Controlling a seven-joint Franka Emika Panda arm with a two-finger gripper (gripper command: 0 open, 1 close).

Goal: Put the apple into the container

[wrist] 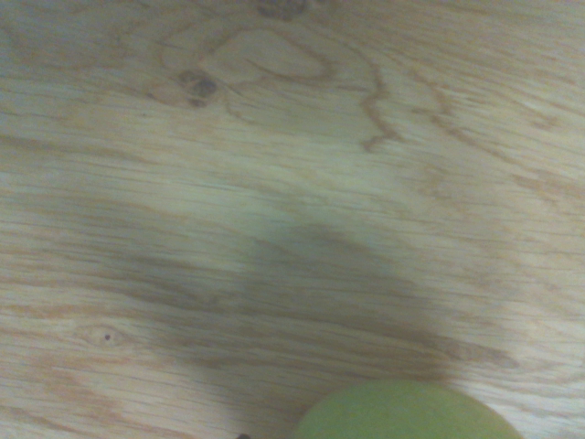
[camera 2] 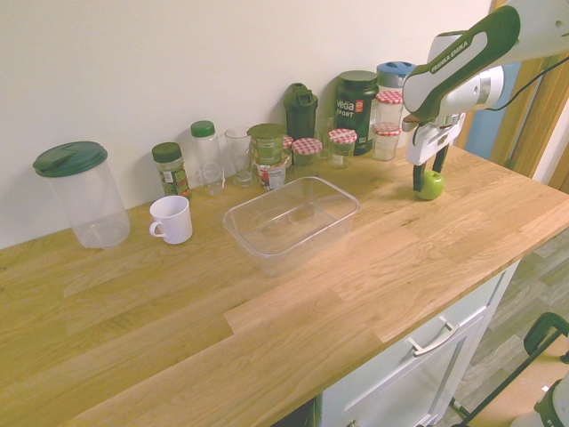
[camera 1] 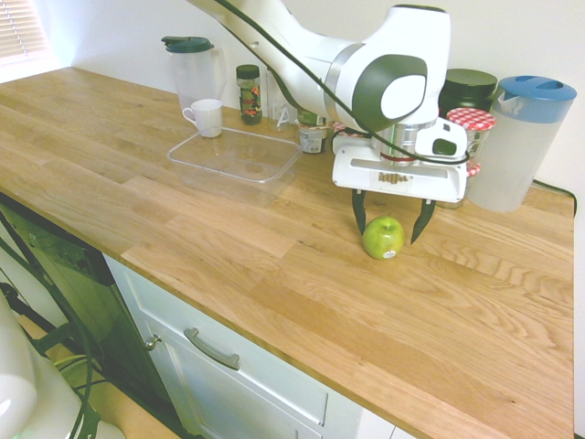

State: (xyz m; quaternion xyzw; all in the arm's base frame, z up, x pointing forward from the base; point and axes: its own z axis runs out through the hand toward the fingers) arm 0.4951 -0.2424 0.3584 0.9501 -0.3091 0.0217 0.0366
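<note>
My gripper's fingers stand beside the green apple's middle [camera 1: 383, 238] [wrist: 409, 416], so closing now would catch the apple and it is time to close on it.
The green apple [camera 1: 383, 238] rests on the wooden counter [camera 1: 274, 238], a white sticker on its lower side. My gripper [camera 1: 391, 223] hangs just over it, open, one dark finger on each side of the fruit's upper half without pinching it. In the second exterior view the apple [camera 2: 432, 185] sits at the counter's right part, partly behind the gripper [camera 2: 428, 174]. The wrist view shows the apple's top [wrist: 407, 413] over wood grain. The clear plastic container [camera 1: 235, 155] stands empty to the apple's left; its rim [camera 2: 293, 216] is mid-counter in the second exterior view.
A white mug [camera 1: 205, 117], a spice jar [camera 1: 248, 93] and a green-lidded pitcher [camera 1: 190, 64] stand behind the container. Red-checked jars [camera 1: 470, 128], a black tub [camera 2: 356, 100] and a blue-lidded pitcher [camera 1: 524, 137] line the wall near the gripper. The counter's front edge [camera 1: 274, 343] runs above a drawer.
</note>
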